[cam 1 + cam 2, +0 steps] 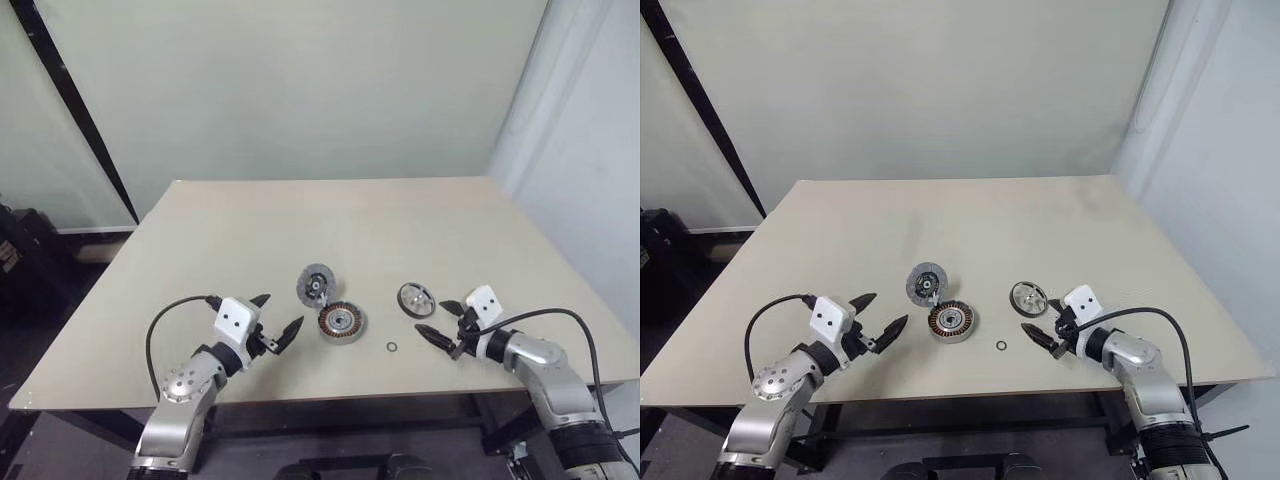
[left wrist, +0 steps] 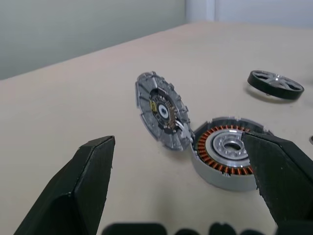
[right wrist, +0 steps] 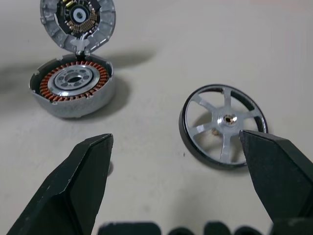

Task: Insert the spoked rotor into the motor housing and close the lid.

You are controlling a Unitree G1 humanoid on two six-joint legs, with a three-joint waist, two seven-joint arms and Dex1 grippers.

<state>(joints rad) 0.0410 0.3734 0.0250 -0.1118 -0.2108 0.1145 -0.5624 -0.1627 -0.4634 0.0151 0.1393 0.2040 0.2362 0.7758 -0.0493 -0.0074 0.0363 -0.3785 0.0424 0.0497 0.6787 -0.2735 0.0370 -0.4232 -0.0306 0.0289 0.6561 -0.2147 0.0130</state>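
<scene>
I should next grab the spoked rotor with my right gripper by its dark outer rim (image 1: 402, 306), to put the rotor into the motor housing (image 1: 341, 322).
The motor housing (image 1: 341, 322), a shallow silver cup with copper-orange windings, lies near the table's front, about midway between the two arms. Its ribbed grey lid (image 1: 316, 284) stands tilted up from the housing's far-left rim, inner face showing. The spoked rotor (image 1: 416, 299), a shiny silver wheel, lies tilted on the table to the right of the housing. My left gripper (image 1: 284, 310) is open just left of the housing, pointing at it, holding nothing. My right gripper (image 1: 430, 316) is open just in front of the rotor (image 3: 224, 126), apart from it and holding nothing.
A tiny dark ring (image 1: 391, 347) lies on the beige table (image 1: 330, 215) between the housing and my right gripper. The table's front edge runs close behind both grippers. A pale wall rises behind the table's far edge.
</scene>
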